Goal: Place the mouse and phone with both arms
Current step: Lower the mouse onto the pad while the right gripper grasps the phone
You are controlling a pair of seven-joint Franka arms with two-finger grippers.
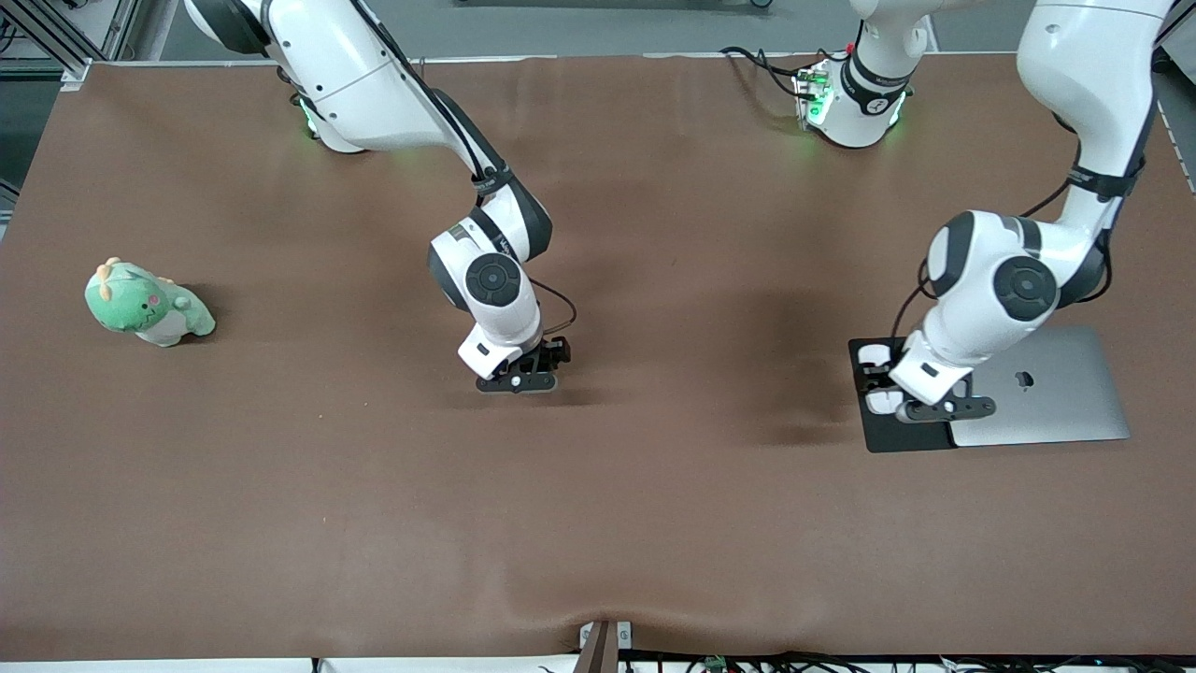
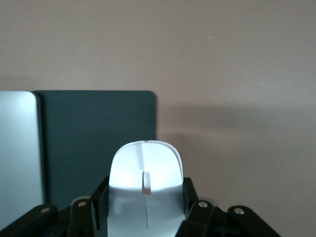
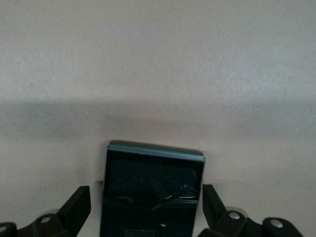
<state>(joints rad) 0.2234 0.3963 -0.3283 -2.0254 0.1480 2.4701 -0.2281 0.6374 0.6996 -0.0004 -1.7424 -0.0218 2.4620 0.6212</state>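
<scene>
The white mouse [image 1: 875,355] sticks past the black pad's edge, so my left gripper must lower it about 8 cm and move it about 4 cm toward the laptop before opening.
The white mouse [image 2: 145,173] sits between my left gripper's [image 2: 145,193] fingers, which press on both its sides. In the front view that gripper [image 1: 883,381] is low over the black mouse pad [image 1: 888,435], at the pad's edge toward the right arm's end, and parts of the mouse [image 1: 875,355] show round it. The glossy black phone [image 3: 153,192] lies flat on the brown table between my right gripper's [image 3: 146,195] open fingers, with a small gap beside it. In the front view the right gripper [image 1: 519,379] is low at mid-table and hides the phone.
A closed silver laptop [image 1: 1042,388] lies beside the mouse pad, toward the left arm's end. A green plush toy [image 1: 149,304] sits near the right arm's end of the table. A brown mat [image 1: 598,523] covers the table.
</scene>
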